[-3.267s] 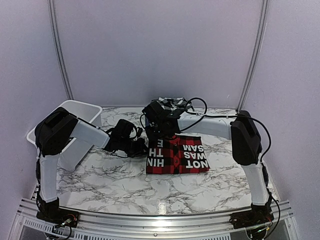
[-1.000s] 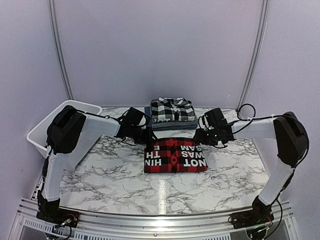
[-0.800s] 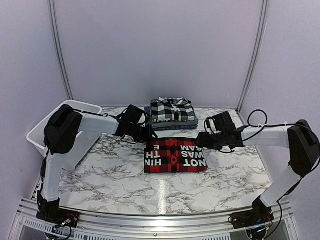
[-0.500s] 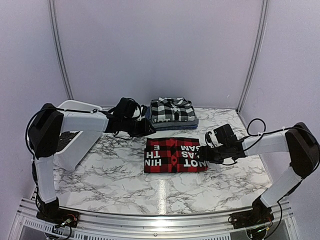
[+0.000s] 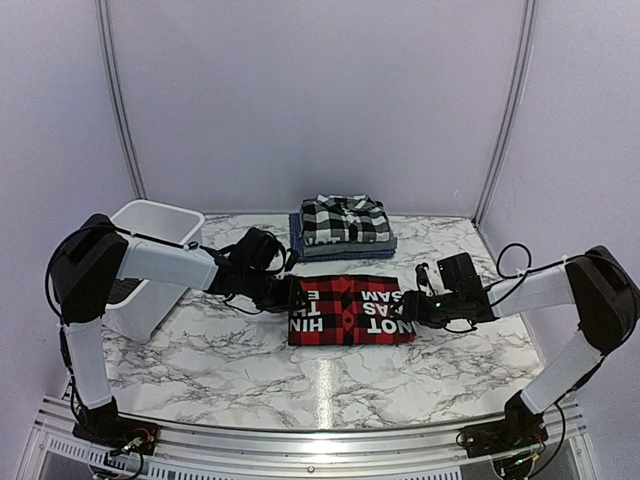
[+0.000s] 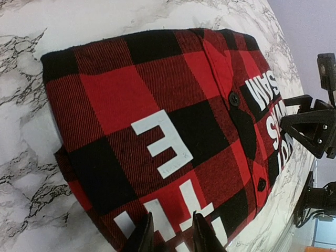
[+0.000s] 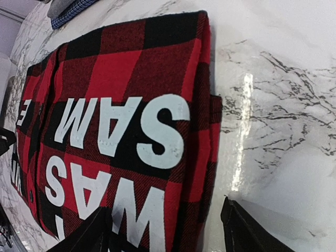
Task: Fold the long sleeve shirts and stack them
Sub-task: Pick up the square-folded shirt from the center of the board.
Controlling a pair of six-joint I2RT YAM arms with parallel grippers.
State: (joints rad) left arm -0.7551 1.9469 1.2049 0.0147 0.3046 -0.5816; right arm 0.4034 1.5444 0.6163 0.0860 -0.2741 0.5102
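Note:
The robot's right gripper should next turn the shirt over for stacking, so it should pinch the red-and-black check shirt's folded side edge point(image 5: 410, 312) point(image 7: 192, 214), beside the white letters.
A folded red-and-black check shirt point(image 5: 350, 310) with white letters lies flat mid-table. Behind it sits a stack with a black-and-white plaid shirt point(image 5: 343, 218) on top of blue and grey ones point(image 5: 345, 250). My left gripper point(image 5: 291, 295) is low at the red shirt's left edge. In the left wrist view its fingers point(image 6: 172, 239) stand a little apart over the red cloth point(image 6: 157, 121), nothing pinched. My right gripper point(image 5: 416, 309) is at the shirt's right edge. Its fingers point(image 7: 168, 233) stand wide open, one over the cloth point(image 7: 121, 121), the other over bare table.
A white plastic tub point(image 5: 150, 225) stands at the table's left, behind the left arm. The marble tabletop point(image 5: 320, 380) runs in front of the red shirt. The right gripper point(image 6: 310, 131) shows in the left wrist view beyond the shirt's far edge.
The left gripper came forward from beside the stack down to the red shirt's left edge. The right gripper shifted slightly outward at the shirt's right edge.

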